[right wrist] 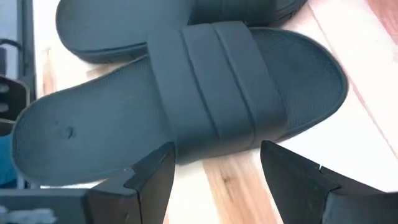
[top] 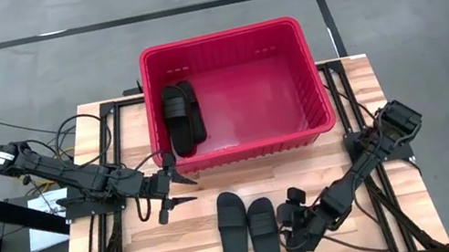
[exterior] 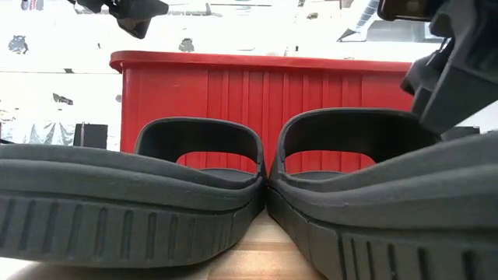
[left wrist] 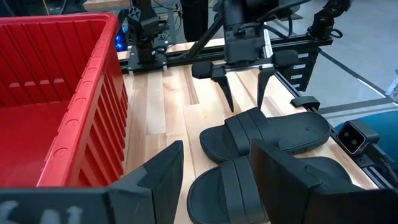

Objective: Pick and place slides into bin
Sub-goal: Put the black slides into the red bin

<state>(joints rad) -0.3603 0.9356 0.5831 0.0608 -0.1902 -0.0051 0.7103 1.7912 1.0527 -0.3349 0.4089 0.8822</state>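
Note:
My right gripper grabs the slide [top: 233, 229] by the side of its strap [top: 272, 222] next, to put it into the red bin.
The red bin [top: 308, 74] stands at the table's far middle. Two black slides [top: 183, 115] lie together on its floor at its left side. Two more slides lie side by side on the table near the front edge: the left one [top: 233, 226] and the right one [top: 265, 235]. They also show in the low view [exterior: 194, 171] and the left wrist view [left wrist: 267, 134]. My right gripper [top: 286, 223] is open, just right of the right slide [right wrist: 205, 93], with its fingers facing the slide's strap side. My left gripper [top: 182, 189] is open and empty, above the table near the bin's front left corner.
The bin's near wall [left wrist: 87, 118] stands close to my left gripper. Bare wooden table [top: 163, 248] lies left of the two slides. Black frame rails [top: 112, 146] run along both sides of the table.

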